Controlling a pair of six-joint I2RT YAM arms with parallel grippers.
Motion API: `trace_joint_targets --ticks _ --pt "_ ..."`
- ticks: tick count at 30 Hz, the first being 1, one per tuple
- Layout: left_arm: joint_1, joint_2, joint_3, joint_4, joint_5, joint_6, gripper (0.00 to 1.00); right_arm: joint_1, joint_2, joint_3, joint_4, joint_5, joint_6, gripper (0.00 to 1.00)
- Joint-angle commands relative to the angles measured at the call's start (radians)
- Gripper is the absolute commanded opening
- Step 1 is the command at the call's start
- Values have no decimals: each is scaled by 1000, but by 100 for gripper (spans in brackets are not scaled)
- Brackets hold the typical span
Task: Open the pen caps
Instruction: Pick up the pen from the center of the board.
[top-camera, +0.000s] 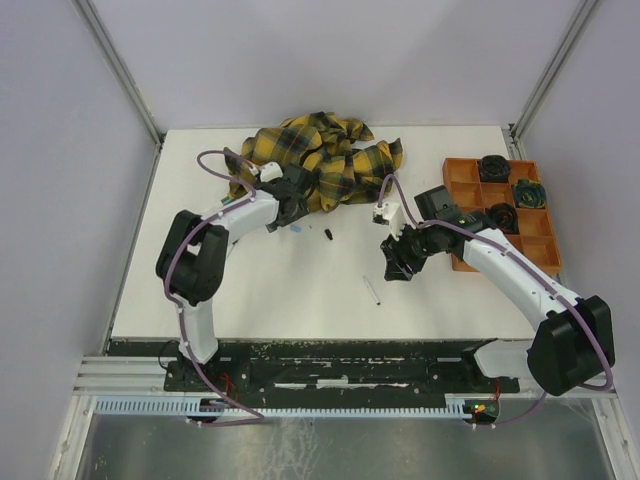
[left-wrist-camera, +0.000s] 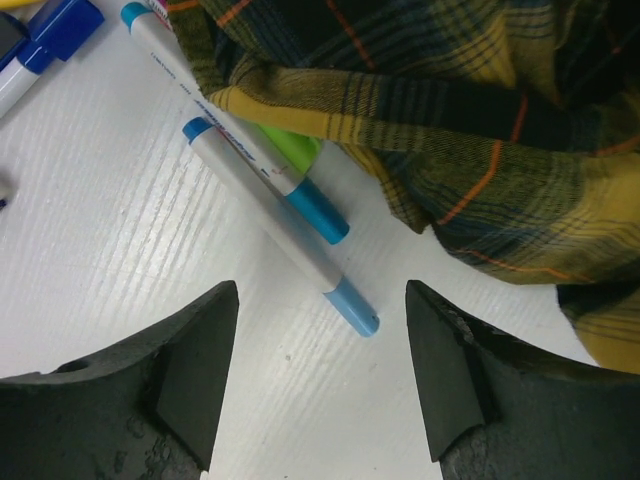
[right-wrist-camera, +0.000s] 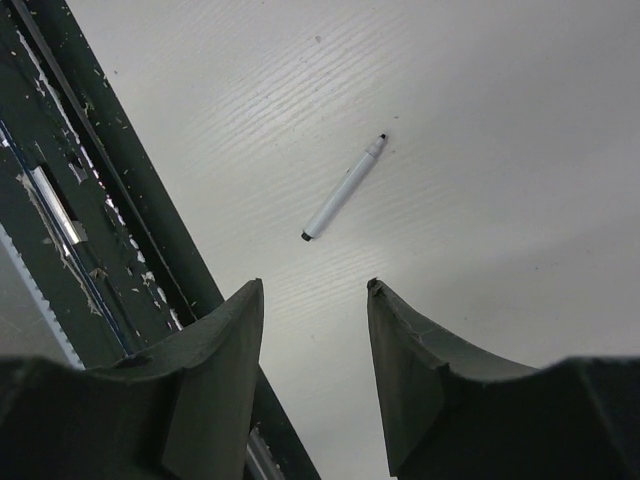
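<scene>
I should grip the white pen (left-wrist-camera: 322, 275) beside its light blue cap with my left gripper next. That leaves the pen's body free for my right gripper.
Two white pens lie side by side next to the plaid cloth (left-wrist-camera: 480, 120). One carries a light blue pen cap (left-wrist-camera: 352, 305), the other a darker blue cap (left-wrist-camera: 318, 212). My left gripper (left-wrist-camera: 320, 290) hangs open just above them with nothing between its fingers; from above, the left gripper (top-camera: 297, 208) sits at the cloth's near edge. A thin white pen (right-wrist-camera: 343, 188) with a black end lies alone mid-table, also visible as the pen (top-camera: 371, 291) from above. My right gripper (right-wrist-camera: 313, 285) is open and empty, above and beside it (top-camera: 400, 265). A small black cap (top-camera: 328, 235) lies loose.
The yellow-and-black plaid cloth (top-camera: 320, 160) is bunched at the back and covers part of a green item (left-wrist-camera: 290, 148). More blue pen ends (left-wrist-camera: 60, 25) lie left of it. An orange compartment tray (top-camera: 540, 235) holding dark round objects stands at the right. The table's dark front rail (right-wrist-camera: 90, 200) runs close by.
</scene>
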Motion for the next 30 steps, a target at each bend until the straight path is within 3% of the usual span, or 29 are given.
trace_joint_targets --ticks 1,30 --pt "2 39 79 -105 -63 -45 73 -4 -8 31 6 -23 -19 54" --pt "1 147 116 -160 -50 -89 56 -3 2 30 4 -28 -20 54"
